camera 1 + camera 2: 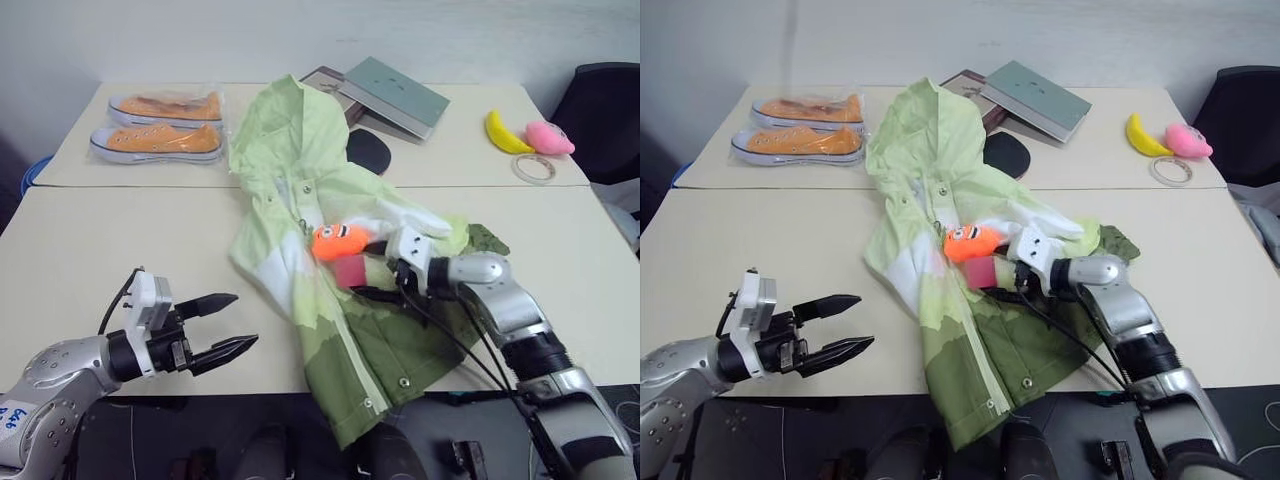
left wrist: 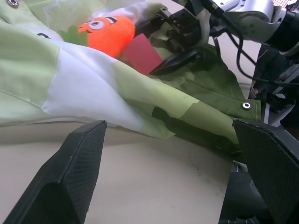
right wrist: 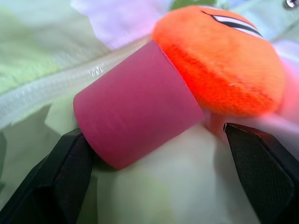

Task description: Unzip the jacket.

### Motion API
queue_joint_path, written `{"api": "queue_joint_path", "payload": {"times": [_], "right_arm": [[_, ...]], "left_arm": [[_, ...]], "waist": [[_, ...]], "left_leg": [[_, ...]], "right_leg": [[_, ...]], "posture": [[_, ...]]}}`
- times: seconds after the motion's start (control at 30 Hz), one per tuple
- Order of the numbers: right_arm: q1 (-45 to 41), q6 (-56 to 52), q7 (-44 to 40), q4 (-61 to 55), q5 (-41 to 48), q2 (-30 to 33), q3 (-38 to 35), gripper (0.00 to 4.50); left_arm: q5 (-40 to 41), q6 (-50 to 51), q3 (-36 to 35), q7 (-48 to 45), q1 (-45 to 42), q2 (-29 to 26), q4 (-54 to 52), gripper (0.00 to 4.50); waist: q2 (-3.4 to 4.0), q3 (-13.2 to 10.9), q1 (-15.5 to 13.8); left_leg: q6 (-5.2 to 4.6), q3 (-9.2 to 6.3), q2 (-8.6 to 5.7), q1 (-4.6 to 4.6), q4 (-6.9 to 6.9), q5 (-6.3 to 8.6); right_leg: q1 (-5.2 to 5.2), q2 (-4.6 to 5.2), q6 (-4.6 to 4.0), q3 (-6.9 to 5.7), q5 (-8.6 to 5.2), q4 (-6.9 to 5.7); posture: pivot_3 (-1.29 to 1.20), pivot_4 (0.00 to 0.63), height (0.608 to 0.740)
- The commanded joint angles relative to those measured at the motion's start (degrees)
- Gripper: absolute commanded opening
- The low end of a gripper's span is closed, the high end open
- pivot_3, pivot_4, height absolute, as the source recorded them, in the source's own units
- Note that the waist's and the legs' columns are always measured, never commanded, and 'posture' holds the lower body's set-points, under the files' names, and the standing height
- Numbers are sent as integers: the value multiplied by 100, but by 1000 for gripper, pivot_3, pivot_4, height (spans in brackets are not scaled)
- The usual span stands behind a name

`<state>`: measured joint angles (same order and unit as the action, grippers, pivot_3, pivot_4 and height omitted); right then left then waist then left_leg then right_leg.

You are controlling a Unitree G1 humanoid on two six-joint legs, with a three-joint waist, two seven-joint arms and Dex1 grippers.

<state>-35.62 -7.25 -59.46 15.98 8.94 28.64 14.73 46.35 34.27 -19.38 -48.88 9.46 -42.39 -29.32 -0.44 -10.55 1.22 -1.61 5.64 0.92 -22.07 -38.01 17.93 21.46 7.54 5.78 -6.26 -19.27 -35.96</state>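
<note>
I need to grab the pink block by its curved body (image 1: 349,270) with my right gripper, so that the jacket's zipper (image 1: 355,355) gets free for unzipping.
The jacket (image 1: 300,200) lies flat across the middle of the tables, hood toward the far side, in light-green, white and olive blocks with silver snaps. An orange plush toy (image 1: 340,241) with a pink block (image 1: 352,272) rests on its front, beside the pale zipper (image 3: 51,86). My right gripper (image 1: 372,272) is down at the jacket, open, its fingers on either side of the pink block (image 3: 135,121). My left gripper (image 1: 243,320) is open and empty above the near table, left of the jacket's lower edge (image 2: 187,116) and pointing toward it.
Two orange sneakers in plastic bags (image 1: 155,140) lie at the far left. Books (image 1: 395,95) and a black paddle (image 1: 368,150) sit behind the jacket. A yellow banana toy (image 1: 505,133), a pink toy (image 1: 550,137) and a tape roll (image 1: 533,168) are at the far right, with a black chair (image 1: 610,110) beyond.
</note>
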Motion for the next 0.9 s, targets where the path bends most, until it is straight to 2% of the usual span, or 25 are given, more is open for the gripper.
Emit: {"api": "queue_joint_path", "payload": {"times": [0.03,0.13,0.33,0.37,0.57,0.7,0.77,0.83,0.9], "right_arm": [[-27,199,-525,127,213,-148,12,4062],[12,298,-833,132,347,-145,-85,3269],[485,336,-1084,-464,703,208,-550,1194],[625,308,-1078,-617,785,294,-667,962],[1601,-824,-822,-2022,1982,758,-1748,962],[2198,-1433,-307,-2786,2667,1075,-2806,962],[2360,-1563,100,-2679,2731,1316,-3571,962],[2497,-1605,289,-2514,2674,1537,-4027,962],[2516,-1398,497,-1759,2484,1714,-4470,962]], "left_arm": [[-85,-153,61,-26,16,46,-134,4500],[-129,-181,105,-52,37,74,-121,4500],[-244,-276,235,-118,12,118,-46,4500],[-264,-294,262,-125,0,129,-26,4500],[-376,-428,413,-251,-41,147,123,4500],[-491,-532,509,-356,-181,142,321,4500],[-557,-602,591,-406,-318,146,420,4500],[-611,-668,645,-450,-407,156,484,4500],[-642,-704,743,-427,-576,231,544,4500]], "waist": [[0,0,7],[0,0,34],[1,0,11],[1,0,9],[2,-1,7],[3,-2,-12],[4,-2,-28],[5,-2,-65],[4,-2,-114]], "left_leg": [[0,-4,0,-2,0,0],[0,-10,0,-10,1,0],[0,-18,-2,-13,1,0],[-1,-19,-2,-13,1,1],[0,-20,-1,-14,1,1],[-1,-21,-1,-12,2,2],[-1,-19,-2,-12,2,2],[-1,-16,-4,-11,1,2],[-2,-15,-3,-10,1,2]], "right_leg": [[-1,0,0,-3,0,-1],[0,0,1,-9,0,-7],[-3,2,1,-17,1,-5],[-5,2,1,-18,1,-4],[-6,2,2,-19,1,-1],[-6,3,2,-18,1,6],[-7,4,3,-17,1,11],[-6,5,3,-14,1,10],[-5,4,3,-14,1,10]], "posture": [[0,150,740],[0,150,740],[0,150,740],[0,150,740],[0,150,740],[0,150,740],[0,150,740],[0,150,740],[0,150,740]]}}
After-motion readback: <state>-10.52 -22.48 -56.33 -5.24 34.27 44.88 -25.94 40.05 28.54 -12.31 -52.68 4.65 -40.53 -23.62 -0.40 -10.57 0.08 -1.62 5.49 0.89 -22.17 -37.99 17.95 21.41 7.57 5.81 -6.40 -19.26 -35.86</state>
